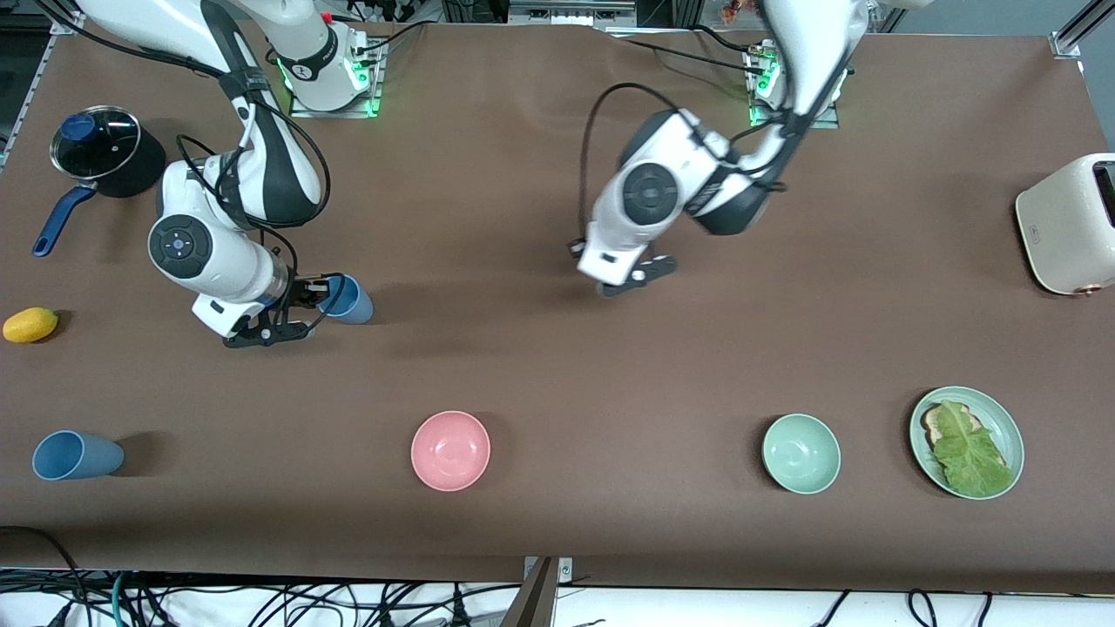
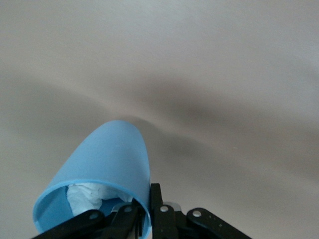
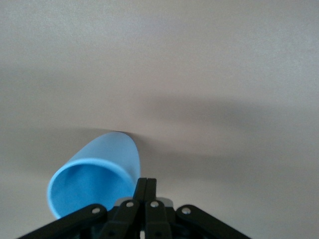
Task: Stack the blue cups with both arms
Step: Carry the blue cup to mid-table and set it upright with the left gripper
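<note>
My right gripper needs to reopen, as it is shut beside the blue cup's opening (image 3: pixel 89 189). Then it should go down over the cup to grab its rim (image 3: pixel 130 175).
My left gripper (image 1: pixel 645 272) hangs over the middle of the table. In the left wrist view it (image 2: pixel 149 196) is shut on the rim of a blue cup (image 2: pixel 112 154), one finger inside and one outside; white crumpled paper (image 2: pixel 84 196) sits in the cup. This cup does not show in the front view. My right gripper (image 1: pixel 318 302) is shut and empty, its fingers (image 3: pixel 146 184) together beside the mouth of a second blue cup (image 1: pixel 350 299) (image 3: pixel 94 174). A third, greyer blue cup (image 1: pixel 74 455) stands upright near the front edge at the right arm's end.
A black pot with a glass lid and blue handle (image 1: pixel 100 148) and a yellow fruit (image 1: pixel 30 325) are at the right arm's end. A pink bowl (image 1: pixel 450 450), a green bowl (image 1: pixel 801 453) and a green plate (image 1: pixel 1010 427) with toast and lettuce line the front. A cream toaster (image 1: pixel 1067 222) stands at the left arm's end.
</note>
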You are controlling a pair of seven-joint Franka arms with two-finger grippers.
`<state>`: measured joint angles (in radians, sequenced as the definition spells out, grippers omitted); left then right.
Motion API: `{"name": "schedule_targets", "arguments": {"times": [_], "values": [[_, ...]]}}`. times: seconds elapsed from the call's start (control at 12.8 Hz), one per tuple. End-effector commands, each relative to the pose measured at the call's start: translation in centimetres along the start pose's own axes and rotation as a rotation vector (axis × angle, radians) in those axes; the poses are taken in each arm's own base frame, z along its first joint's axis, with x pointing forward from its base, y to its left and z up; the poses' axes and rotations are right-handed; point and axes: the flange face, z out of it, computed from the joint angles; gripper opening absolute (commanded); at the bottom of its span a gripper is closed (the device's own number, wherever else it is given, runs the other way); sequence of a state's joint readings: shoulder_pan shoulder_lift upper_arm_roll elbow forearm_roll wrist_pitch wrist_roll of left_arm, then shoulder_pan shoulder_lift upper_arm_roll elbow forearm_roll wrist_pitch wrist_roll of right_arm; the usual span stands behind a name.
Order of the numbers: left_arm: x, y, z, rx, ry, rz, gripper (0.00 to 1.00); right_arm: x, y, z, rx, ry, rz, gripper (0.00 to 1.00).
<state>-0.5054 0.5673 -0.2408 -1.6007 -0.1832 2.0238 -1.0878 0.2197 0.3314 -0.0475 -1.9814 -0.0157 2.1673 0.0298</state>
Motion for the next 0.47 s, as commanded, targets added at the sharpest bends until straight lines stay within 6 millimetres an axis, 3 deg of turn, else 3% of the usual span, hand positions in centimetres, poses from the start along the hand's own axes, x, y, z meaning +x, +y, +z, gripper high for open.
{"name": "schedule_targets", "arguments": {"times": [0.0,0.08,0.16,0.23,0.39], "values": [[3.4,2.3,-0.7,-0.053,-0.021,-0.059,0.0,-0.1,-0.3,-0.6,0.006,-0.008,0.008,0.2],[3.4,3.0,-0.6,-0.064,-0.025,-0.078,0.0,-0.2,-0.3,-0.8,0.006,-0.016,0.005,0.4],[3.7,3.5,-0.3,-0.069,-0.026,-0.084,0.0,0.0,-0.2,-2.0,0.006,-0.013,-0.001,0.48],[4.1,4.0,0.2,-0.076,-0.026,-0.088,0.0,-0.1,-0.2,-2.4,0.005,-0.037,0.008,0.54],[4.3,4.4,0.5,-0.102,-0.014,-0.09,0.0,0.0,-0.3,-2.5,0.004,-0.046,0.016,0.57]]}}
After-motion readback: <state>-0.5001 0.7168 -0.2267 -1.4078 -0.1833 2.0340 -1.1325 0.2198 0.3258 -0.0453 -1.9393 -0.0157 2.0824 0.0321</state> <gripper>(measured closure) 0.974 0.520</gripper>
